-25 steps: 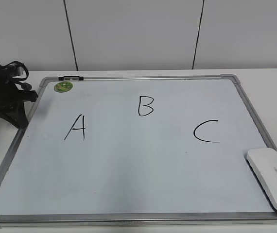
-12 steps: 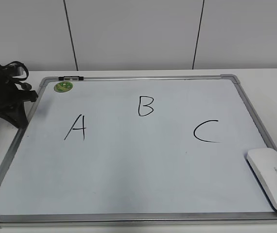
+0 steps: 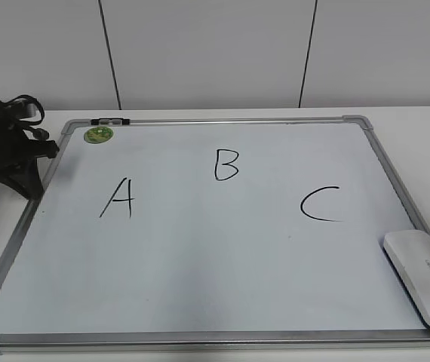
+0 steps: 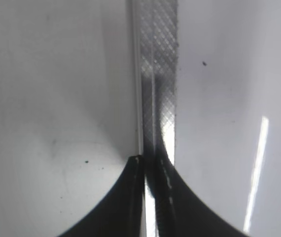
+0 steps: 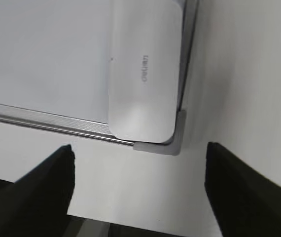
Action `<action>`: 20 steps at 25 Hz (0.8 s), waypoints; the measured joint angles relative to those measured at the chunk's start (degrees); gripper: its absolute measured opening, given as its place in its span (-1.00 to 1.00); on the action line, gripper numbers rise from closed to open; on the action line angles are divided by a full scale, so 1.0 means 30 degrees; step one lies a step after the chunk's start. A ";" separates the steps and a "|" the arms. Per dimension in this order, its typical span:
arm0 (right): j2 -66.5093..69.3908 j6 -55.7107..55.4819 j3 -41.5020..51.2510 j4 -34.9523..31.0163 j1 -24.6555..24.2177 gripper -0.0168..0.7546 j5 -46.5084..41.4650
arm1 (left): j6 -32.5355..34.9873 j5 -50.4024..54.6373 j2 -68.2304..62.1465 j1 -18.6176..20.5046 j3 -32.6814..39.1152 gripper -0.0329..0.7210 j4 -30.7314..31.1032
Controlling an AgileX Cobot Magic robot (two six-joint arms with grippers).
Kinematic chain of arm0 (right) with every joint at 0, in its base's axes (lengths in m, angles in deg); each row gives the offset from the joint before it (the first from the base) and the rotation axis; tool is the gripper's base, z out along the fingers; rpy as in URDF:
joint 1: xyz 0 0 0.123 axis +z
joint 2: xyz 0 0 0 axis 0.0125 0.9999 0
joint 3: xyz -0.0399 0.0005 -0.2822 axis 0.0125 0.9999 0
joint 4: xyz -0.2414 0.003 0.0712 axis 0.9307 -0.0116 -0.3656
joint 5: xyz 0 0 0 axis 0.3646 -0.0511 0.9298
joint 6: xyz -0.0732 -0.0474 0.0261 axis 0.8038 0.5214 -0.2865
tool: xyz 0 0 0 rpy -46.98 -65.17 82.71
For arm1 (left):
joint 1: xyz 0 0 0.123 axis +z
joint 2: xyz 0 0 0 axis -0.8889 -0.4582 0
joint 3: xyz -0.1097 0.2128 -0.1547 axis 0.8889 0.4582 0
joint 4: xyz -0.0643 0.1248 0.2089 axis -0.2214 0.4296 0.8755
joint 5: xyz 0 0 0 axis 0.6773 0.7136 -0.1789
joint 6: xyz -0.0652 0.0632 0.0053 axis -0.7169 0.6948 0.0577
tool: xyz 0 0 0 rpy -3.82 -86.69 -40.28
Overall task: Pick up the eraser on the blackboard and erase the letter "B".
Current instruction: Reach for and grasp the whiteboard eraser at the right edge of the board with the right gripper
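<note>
The eraser is narrow across but too wide for the fingers from end to end, so my right gripper next needs to grab the eraser's body point(image 3: 425, 277) point(image 5: 144, 74) by its long sides.
The whiteboard point(image 3: 222, 256) is a white board with a silver frame, lying flat. The black letter "B" point(image 3: 226, 164) is at its upper middle. The white eraser point(image 3: 421, 276) lies on the board's near right corner; it also shows in the right wrist view point(image 5: 143, 69). My right gripper point(image 5: 139, 150) is open and empty above the table, just off that corner, and is out of the exterior view. My left gripper point(image 4: 150, 160) is shut and empty over the board's left frame point(image 4: 158, 74); its arm point(image 3: 4, 139) stands at the left edge.
A black "A" point(image 3: 118, 198) and a black "C" point(image 3: 319, 204) flank the "B". A round green magnet point(image 3: 98, 135) sits at the board's far left corner beside a clip point(image 3: 110, 121). A grey plastic corner point(image 5: 172, 140) lies below the eraser. A white wall stands behind.
</note>
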 joint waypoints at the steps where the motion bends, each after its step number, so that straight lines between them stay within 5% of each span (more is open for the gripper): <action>1: 0.0786 0.0031 -0.0033 -0.0017 0.0171 0.64 0.0196 | 0.0000 0.0000 0.0000 0.0000 0.0000 -0.81 0.0000; 20: 1.0363 0.0127 -0.2576 -0.0225 0.0349 0.76 0.4602 | 0.0000 0.0000 0.0000 0.0000 0.0000 -0.81 0.0000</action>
